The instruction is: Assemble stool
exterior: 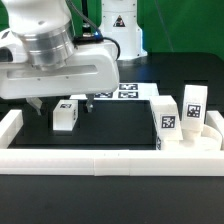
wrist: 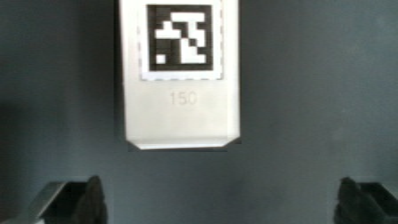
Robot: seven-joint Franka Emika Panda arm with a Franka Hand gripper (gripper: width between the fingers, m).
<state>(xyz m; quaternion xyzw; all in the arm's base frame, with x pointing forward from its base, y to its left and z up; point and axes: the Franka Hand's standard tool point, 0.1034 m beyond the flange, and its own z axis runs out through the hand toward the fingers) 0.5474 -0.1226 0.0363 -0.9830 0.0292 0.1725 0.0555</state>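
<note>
The stool leg needs to be fitted to the round white seat (exterior: 196,139), so the robot's gripper needs to take hold of the stool leg by its untagged end (exterior: 65,122) next.
A short white stool leg (exterior: 65,117) with a black-and-white tag lies on the black table. My gripper (exterior: 62,104) hangs just above it, open and empty, a finger on each side. In the wrist view the leg (wrist: 178,80) fills the middle, tag facing the camera, and my gripper (wrist: 222,205) shows two dark fingertips (wrist: 75,200) wide apart, short of the leg's end. At the exterior view's right the round white seat (exterior: 196,139) rests by the rail, with two more tagged legs (exterior: 166,119) (exterior: 192,104) standing upright at it.
A long white border rail (exterior: 100,160) runs along the front edge and up both sides. The marker board (exterior: 127,91) lies flat behind the leg. A white robot base and a green backdrop stand at the back.
</note>
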